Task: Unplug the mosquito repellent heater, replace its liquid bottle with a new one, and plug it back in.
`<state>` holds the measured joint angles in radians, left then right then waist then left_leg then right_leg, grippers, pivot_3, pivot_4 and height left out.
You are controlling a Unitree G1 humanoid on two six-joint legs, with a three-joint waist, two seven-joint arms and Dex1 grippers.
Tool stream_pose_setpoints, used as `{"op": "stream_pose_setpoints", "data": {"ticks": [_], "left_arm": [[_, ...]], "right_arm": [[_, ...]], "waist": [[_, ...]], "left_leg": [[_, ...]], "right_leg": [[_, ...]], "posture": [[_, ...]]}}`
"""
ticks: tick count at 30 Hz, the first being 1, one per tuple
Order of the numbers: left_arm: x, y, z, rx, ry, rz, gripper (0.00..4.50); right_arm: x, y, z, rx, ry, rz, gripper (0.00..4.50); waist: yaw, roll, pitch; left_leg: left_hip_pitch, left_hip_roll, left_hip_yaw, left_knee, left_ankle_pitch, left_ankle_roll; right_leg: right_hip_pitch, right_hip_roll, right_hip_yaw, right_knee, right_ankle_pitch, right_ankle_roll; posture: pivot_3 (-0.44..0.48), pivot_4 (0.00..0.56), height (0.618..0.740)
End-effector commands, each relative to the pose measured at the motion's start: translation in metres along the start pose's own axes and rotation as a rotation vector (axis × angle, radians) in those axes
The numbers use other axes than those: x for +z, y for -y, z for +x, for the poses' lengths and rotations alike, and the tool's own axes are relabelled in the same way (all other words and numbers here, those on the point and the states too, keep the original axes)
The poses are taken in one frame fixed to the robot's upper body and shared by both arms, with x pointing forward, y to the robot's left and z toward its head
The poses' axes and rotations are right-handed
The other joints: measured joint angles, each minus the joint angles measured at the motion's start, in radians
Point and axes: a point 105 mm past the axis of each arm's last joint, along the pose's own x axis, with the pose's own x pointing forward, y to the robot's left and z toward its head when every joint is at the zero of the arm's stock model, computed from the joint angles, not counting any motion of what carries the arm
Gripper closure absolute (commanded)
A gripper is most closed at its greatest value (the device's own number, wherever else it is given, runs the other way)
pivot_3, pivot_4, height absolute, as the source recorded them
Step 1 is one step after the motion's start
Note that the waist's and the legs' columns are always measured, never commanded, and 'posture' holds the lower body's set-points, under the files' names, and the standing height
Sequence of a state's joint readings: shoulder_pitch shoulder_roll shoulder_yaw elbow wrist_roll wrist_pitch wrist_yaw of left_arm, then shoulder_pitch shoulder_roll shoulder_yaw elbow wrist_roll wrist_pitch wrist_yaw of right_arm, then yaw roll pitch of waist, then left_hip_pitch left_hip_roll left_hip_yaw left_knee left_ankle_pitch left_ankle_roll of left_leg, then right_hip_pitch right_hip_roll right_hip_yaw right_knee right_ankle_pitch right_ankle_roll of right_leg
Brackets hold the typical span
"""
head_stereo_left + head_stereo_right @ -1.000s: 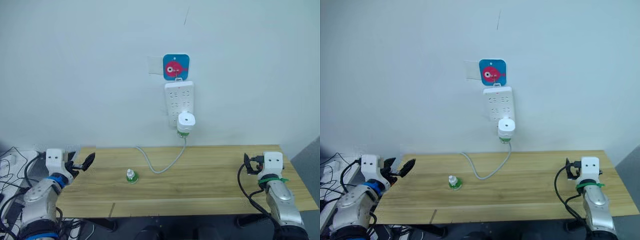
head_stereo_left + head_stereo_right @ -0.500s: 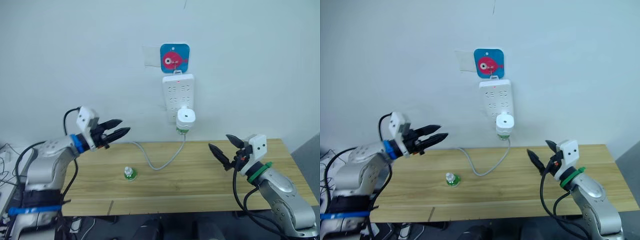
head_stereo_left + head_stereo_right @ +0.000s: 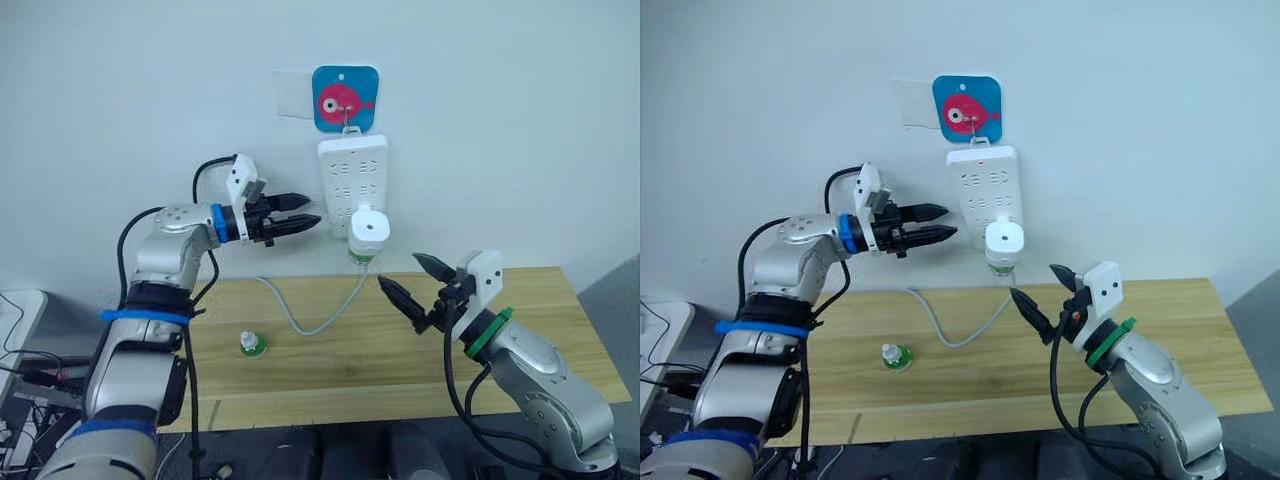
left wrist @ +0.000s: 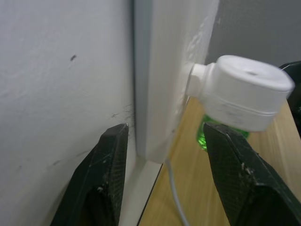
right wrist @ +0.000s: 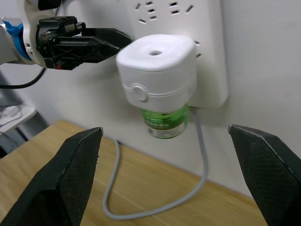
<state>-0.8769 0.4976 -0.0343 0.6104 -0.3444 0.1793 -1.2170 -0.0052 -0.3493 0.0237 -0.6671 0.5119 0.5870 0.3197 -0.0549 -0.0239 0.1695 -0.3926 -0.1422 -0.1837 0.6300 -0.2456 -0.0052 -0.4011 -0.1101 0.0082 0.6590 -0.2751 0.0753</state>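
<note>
My right gripper takes hold of the mosquito repellent heater by its white housing (image 3: 369, 230) next, to unplug it from the power strip (image 3: 352, 178).
The mosquito repellent heater (image 3: 368, 226) is plugged into the lower part of a white power strip (image 3: 352, 178) on the wall, with a green liquid bottle (image 3: 361, 258) screwed in under it. A second small bottle (image 3: 250, 345) with a green base stands on the wooden table (image 3: 540, 330). My left gripper (image 3: 314, 210) is open, level with the heater just to its left; in the left wrist view its fingers (image 4: 101, 188) straddle the strip's edge. My right gripper (image 3: 400, 269) is open, a little below and right of the heater, pointing at it.
A blue sign with a pink fish (image 3: 345, 99) hangs above the strip. The strip's grey cable (image 3: 300, 320) loops down onto the table behind the small bottle. Cables and a white block lie past the table's left end.
Both arms have risen from the table. The left gripper swung right to the strip's edge; the right gripper came up and left toward the heater. The camera has also shifted.
</note>
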Motion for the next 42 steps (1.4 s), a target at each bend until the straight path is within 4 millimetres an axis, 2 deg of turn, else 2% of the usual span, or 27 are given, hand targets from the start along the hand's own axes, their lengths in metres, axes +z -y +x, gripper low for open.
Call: {"op": "stream_pose_setpoints", "data": {"ticks": [1,10,17,26,33,42], "left_arm": [[0.005,-0.004,0.009,-0.017,0.004,0.036,1.92],[0.006,-0.001,0.038,-0.066,0.027,0.049,1.92],[0.011,-0.002,0.051,-0.045,0.063,0.041,1.92],[0.028,0.002,0.070,-0.040,0.136,0.056,1.92],[0.027,0.020,0.070,-0.146,0.152,0.015,1.92],[0.039,0.020,0.066,-0.164,0.179,-0.057,1.92]], "right_arm": [[0.012,-0.005,-0.003,-0.019,0.048,-0.032,0.00],[0.012,-0.004,-0.005,-0.104,0.065,0.003,0.00],[0.016,-0.006,-0.003,-0.121,0.075,-0.003,0.00],[0.024,-0.004,0.003,-0.138,0.084,-0.014,0.00],[0.027,-0.005,0.007,-0.134,0.091,-0.007,0.00],[0.029,-0.001,0.010,-0.132,0.093,-0.022,0.00]], "waist": [[0.003,-0.001,0.003],[0.002,-0.001,0.025],[0.007,-0.002,0.031],[0.018,-0.003,0.039],[0.020,-0.002,0.042],[0.014,-0.001,0.043]], "left_leg": [[-0.002,0.000,0.000,0.001,0.000,0.000],[-0.007,0.000,0.000,0.014,0.000,0.005],[-0.007,0.000,-0.002,0.015,0.003,0.004],[-0.008,-0.001,-0.003,0.015,0.008,0.004],[-0.009,-0.001,-0.004,0.015,0.008,0.004],[-0.011,-0.001,-0.006,0.014,0.008,0.004]], "right_leg": [[-0.002,0.000,-0.001,0.001,0.000,0.000],[-0.003,0.003,-0.003,0.004,0.008,0.004],[-0.004,0.003,-0.004,0.004,0.010,0.005],[-0.004,0.003,-0.006,0.003,0.014,0.006],[-0.004,0.003,-0.011,0.003,0.015,0.004],[-0.004,0.003,-0.014,0.004,0.016,0.003]], "posture": [[-0.192,0.206,0.740],[-0.221,0.224,0.740],[-0.234,0.232,0.740],[-0.228,0.236,0.740],[-0.218,0.229,0.740],[-0.211,0.226,0.740]]}}
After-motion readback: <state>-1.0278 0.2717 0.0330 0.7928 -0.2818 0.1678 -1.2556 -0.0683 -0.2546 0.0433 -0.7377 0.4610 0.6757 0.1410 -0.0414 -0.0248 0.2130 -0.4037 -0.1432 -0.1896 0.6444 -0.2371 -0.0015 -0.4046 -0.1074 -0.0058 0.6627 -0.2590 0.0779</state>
